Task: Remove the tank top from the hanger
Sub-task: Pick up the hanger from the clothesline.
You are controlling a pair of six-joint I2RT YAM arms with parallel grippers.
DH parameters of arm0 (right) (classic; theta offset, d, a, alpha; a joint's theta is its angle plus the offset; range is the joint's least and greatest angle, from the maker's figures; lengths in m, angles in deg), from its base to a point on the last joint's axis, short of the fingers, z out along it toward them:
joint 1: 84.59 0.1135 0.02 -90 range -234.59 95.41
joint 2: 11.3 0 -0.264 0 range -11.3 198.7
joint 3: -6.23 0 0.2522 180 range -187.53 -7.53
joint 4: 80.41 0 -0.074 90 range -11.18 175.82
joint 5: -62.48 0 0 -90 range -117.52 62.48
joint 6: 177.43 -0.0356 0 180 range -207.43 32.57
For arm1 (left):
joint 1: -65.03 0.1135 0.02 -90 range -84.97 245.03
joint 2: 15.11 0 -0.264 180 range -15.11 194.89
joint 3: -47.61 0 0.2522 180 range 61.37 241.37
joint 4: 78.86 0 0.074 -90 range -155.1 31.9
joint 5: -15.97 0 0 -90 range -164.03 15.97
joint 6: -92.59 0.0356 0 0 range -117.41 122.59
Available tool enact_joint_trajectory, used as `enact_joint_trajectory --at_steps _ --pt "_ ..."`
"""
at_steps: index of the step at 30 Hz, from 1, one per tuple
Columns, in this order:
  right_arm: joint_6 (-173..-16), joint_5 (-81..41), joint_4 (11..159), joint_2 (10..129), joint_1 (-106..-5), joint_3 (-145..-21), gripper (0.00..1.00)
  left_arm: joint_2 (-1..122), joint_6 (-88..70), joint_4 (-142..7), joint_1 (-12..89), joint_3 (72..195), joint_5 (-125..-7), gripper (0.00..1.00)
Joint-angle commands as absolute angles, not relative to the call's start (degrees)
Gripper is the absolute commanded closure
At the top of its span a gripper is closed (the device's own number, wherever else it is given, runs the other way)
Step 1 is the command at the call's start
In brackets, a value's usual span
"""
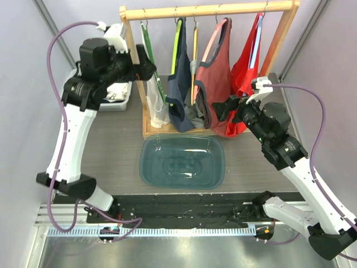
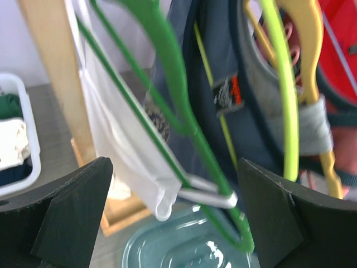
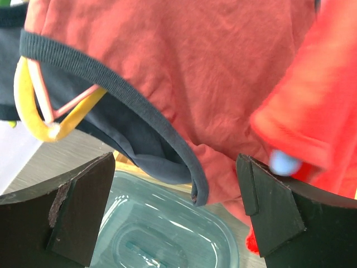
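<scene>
My left gripper grips the green hanger (image 1: 147,42) by its near end (image 1: 163,97) next, since this leaves its far end free for removing the white top.
Several tank tops hang on a wooden rack (image 1: 206,9): a white one (image 1: 156,103) on a green hanger (image 1: 147,42), a navy one (image 1: 179,89), a salmon one with navy trim (image 1: 218,72) and a bright red one (image 1: 245,61). My left gripper (image 1: 149,62) is open beside the white top. In the left wrist view its jaws (image 2: 175,206) stand wide, with the white top's lower edge (image 2: 122,139) and the green hanger (image 2: 167,72) between them, untouched. My right gripper (image 1: 218,109) is open at the salmon top; its navy-trimmed hem (image 3: 195,67) hangs between the jaws (image 3: 175,206).
A teal plastic bin (image 1: 183,161) lies on the table in front of the rack. A white tray (image 1: 118,99) with folded clothes stands at the back left. A lime hanger (image 2: 281,84) and a yellow hanger (image 2: 309,50) hang between the tops. Grey walls close both sides.
</scene>
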State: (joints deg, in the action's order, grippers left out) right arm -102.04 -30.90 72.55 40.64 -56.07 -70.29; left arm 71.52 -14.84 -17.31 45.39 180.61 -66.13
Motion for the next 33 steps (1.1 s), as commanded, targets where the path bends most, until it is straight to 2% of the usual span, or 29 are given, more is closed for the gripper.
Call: enact_joint_trajectory --at_steps 1,5,9,13,15,16,17,20,27,31,33 --pt "-99.1 -34.9 75.3 39.8 -53.6 -70.0 0.00 78.7 -17.1 -13.4 43.6 192.2 -71.3 0.00" --pt "-98.7 -36.2 75.4 39.6 -52.0 -68.6 0.01 82.5 -18.1 -13.8 42.0 198.8 -72.7 0.00" --pt "-98.7 -37.1 74.8 39.2 -51.0 -67.9 0.10 81.6 -18.1 -17.4 40.1 195.0 -74.5 0.00" --pt "-98.7 -37.9 74.3 38.7 -50.7 -67.9 0.18 80.8 -13.9 -18.0 37.3 190.8 -82.5 0.00" --pt "-98.8 -38.1 74.3 38.6 -50.6 -68.0 0.20 79.8 -12.9 -18.0 36.4 187.9 -85.5 0.03" --pt "-98.9 -38.0 74.3 38.6 -50.7 -68.1 0.21 79.4 -12.4 -18.5 36.2 186.8 -86.1 0.08" --pt "-98.9 -37.8 74.2 38.6 -50.6 -68.2 0.22 79.0 -11.5 -18.6 36.0 185.2 -86.6 0.25" --pt "-99.0 -37.3 74.2 38.9 -50.6 -68.3 0.24 77.8 -10.5 -18.8 36.0 183.6 -88.3 0.50" --pt "-99.5 -36.4 74.1 39.5 -50.5 -68.6 0.27 75.5 -8.1 -20.3 36.0 182.2 -89.4 0.61" --pt "-99.8 -35.7 74.0 39.4 -50.4 -68.5 0.27 75.1 -5.9 -21.1 35.2 182.5 -89.2 0.62" --pt "-100.0 -35.8 73.9 39.3 -50.5 -68.4 0.27 75.0 -5.0 -21.2 34.8 182.7 -89.3 0.59"
